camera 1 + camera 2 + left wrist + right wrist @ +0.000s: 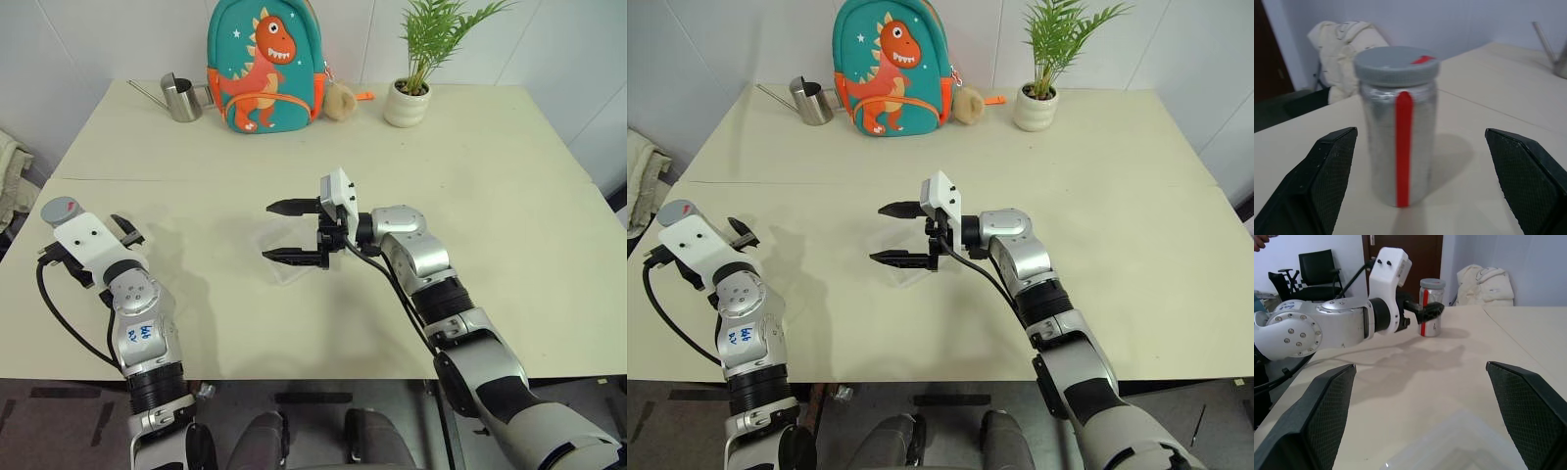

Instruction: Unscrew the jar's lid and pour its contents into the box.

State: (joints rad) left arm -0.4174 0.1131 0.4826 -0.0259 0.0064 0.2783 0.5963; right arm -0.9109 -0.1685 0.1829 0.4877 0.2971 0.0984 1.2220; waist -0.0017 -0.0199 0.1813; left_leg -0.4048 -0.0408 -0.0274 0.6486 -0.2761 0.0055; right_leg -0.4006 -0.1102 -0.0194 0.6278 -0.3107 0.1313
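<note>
My fingers stop short of the silvery jar (1400, 142), so it is too early to close. My left gripper moves toward the jar next, then closes on it.
The jar (1398, 127) is a silvery cylinder with a red stripe, standing upright near the table's left edge. The grey lid (1397, 66) with a red mark (61, 209) sits on it, hiding the contents. My left gripper (1420, 134) is open, one black finger on each side of the jar and a little short of it, not touching. The box (1462, 431), a clear shallow tray, lies mid-table (284, 274). Just above the box, my right gripper (267, 232) hovers open and empty, pointing left towards the jar (1431, 308).
Along the table's far edge stand a steel watering can (181, 98), a teal dinosaur backpack (263, 69), a plush toy (341, 101) and a potted plant (409, 98). A pale cloth heap (10, 171) lies beyond the left edge.
</note>
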